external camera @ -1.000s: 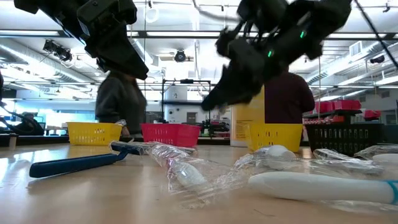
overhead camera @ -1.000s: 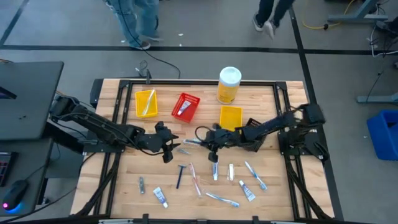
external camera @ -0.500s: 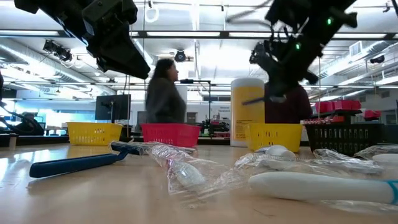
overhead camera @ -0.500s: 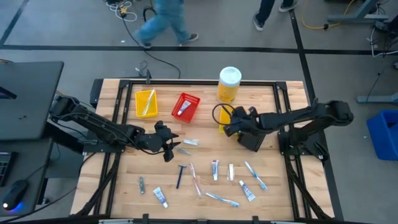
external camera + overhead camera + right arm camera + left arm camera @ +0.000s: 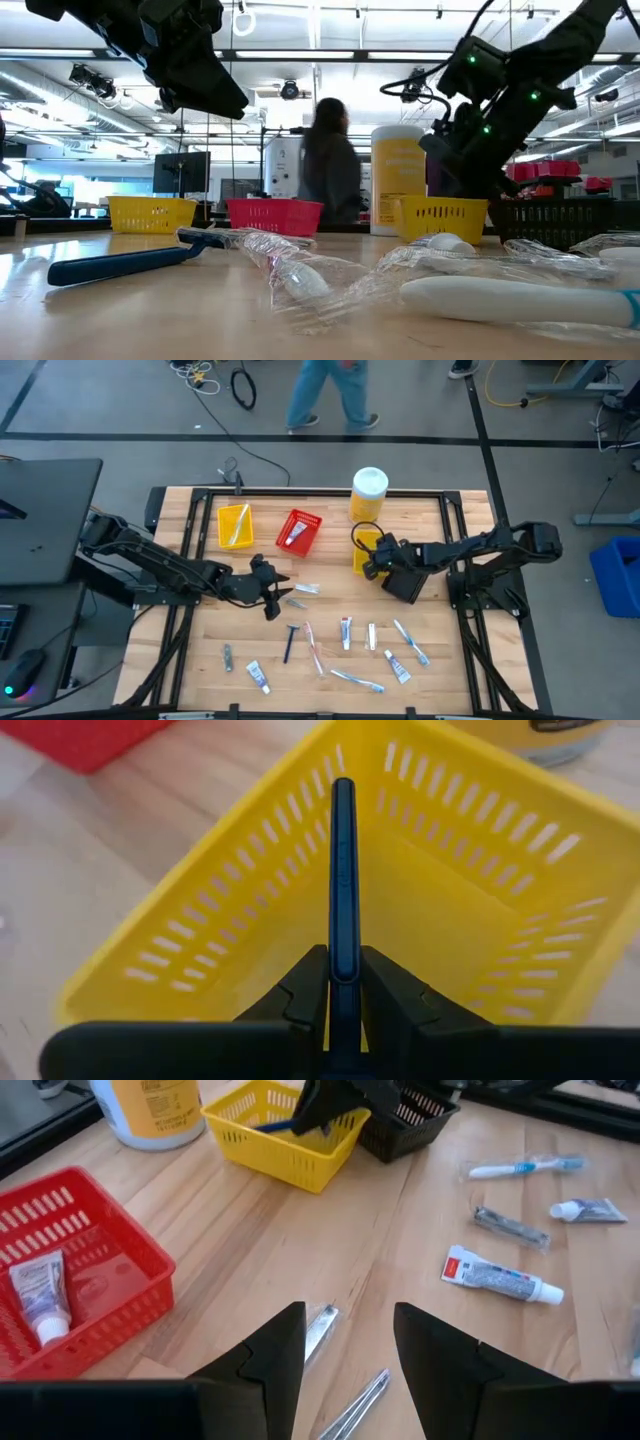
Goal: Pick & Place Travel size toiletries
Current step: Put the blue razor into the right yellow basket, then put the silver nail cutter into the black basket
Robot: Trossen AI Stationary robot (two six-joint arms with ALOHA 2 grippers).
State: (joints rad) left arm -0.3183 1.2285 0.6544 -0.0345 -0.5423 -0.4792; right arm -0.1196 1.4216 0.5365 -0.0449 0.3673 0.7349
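The razor (image 5: pixel 344 870) leaves my right gripper now: my right gripper holds it inside the yellow bin's rim, so it would rest in the bin.
My right gripper (image 5: pixel 343 985) is shut on a slim dark blue razor (image 5: pixel 342 870) over the right yellow bin (image 5: pixel 480 870), which stands at the far right (image 5: pixel 370 545). My left gripper (image 5: pixel 348 1340) hovers open left of centre (image 5: pixel 278 598), above small clear packets (image 5: pixel 318 1330) that lie flat on the wood. Several other toiletries lie on the near half: a blue razor (image 5: pixel 290 642), toothpaste tubes (image 5: pixel 497 1277) and toothbrushes (image 5: pixel 410 640). My right gripper pinches the near end of the razor's handle (image 5: pixel 342 965) between its two fingers. They come slanting down from the table's right side and lie along the handle. The razor points straight out past the fingertips, lifted over the bin's inside (image 5: pixel 275 1123).
A red bin (image 5: pixel 298 530) holds one tube (image 5: pixel 40 1295), and a second yellow bin (image 5: pixel 234 525) stands left of it. A big yellow bottle (image 5: pixel 368 495) is behind the right bin; a black bin (image 5: pixel 405 582) lies under my right arm. A person walks beyond the table.
My right gripper has carried the razor from the table's middle toward the far right, to above the yellow bin, rolling its wrist on the way and staying shut. The left gripper has kept still.
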